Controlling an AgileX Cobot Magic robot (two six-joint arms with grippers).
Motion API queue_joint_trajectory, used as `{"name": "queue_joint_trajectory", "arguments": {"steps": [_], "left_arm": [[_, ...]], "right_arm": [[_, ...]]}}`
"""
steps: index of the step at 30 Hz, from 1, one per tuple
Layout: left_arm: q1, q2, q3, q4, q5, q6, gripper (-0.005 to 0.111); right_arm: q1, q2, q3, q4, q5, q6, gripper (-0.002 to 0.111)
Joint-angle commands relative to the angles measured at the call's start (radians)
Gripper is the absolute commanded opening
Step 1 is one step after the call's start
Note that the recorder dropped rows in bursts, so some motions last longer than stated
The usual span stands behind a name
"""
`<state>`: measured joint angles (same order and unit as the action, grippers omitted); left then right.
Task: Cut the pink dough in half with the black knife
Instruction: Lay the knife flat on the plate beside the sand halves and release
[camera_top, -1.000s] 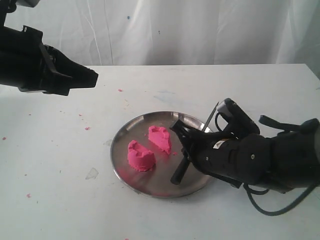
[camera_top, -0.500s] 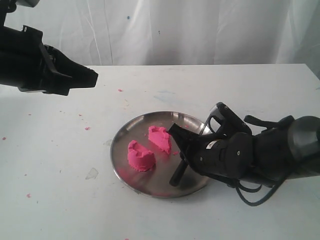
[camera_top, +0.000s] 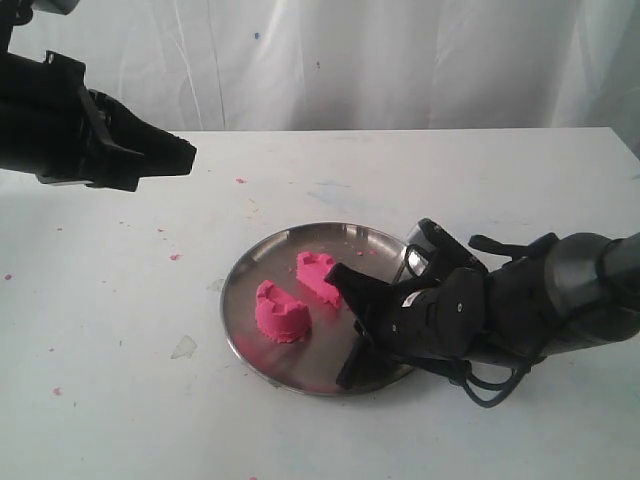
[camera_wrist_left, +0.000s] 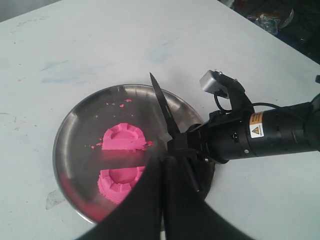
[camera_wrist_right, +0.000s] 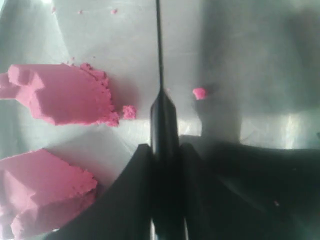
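Note:
The right gripper should open now, because the black knife's handle (camera_wrist_right: 164, 120) is low over the steel plate and inside the plate's rim, so the knife would lie there.
The pink dough lies in two halves on the round steel plate (camera_top: 240, 275): one half (camera_top: 283, 312) towards the front, the other (camera_top: 320, 277) behind it. In the right wrist view both halves (camera_wrist_right: 65, 95) (camera_wrist_right: 40, 185) sit to one side of the blade. My right gripper (camera_top: 355, 300) is shut on the handle of the black knife (camera_top: 352, 362), low over the plate beside the dough. The blade (camera_wrist_left: 162, 107) points across the plate's far side. My left gripper (camera_top: 188, 155) hangs high at the left, shut and empty, far from the plate.
Tiny pink crumbs (camera_top: 240, 181) dot the white table, and a few lie on the plate (camera_wrist_right: 200, 93). A small clear scrap (camera_top: 185, 347) lies left of the plate. A white curtain hangs behind the table.
My right arm has sunk lower and shifted a little left over the plate, tilting the knife flatter, so its blade tip no longer sticks up. The left arm and the dough halves have not moved.

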<state>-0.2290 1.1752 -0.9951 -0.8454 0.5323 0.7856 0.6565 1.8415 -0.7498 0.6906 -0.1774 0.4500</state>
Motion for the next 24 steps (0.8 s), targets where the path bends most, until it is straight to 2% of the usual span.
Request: {"name": "queue_joint_trajectory", "arguments": {"steps": [1, 6, 18, 24], "left_arm": [[-0.003, -0.010, 0.006, -0.013, 0.009, 0.003, 0.000], [-0.003, -0.010, 0.006, -0.013, 0.009, 0.003, 0.000], [-0.003, -0.010, 0.006, -0.013, 0.009, 0.003, 0.000], [-0.003, -0.010, 0.006, -0.013, 0.009, 0.003, 0.000]], "right_arm": [[-0.011, 0.001, -0.008, -0.015, -0.004, -0.003, 0.000], [-0.011, 0.001, -0.006, -0.013, -0.002, -0.003, 0.003], [-0.011, -0.012, -0.006, -0.013, 0.024, -0.051, 0.040], [-0.011, -0.033, -0.006, -0.013, 0.039, -0.064, 0.046]]}}
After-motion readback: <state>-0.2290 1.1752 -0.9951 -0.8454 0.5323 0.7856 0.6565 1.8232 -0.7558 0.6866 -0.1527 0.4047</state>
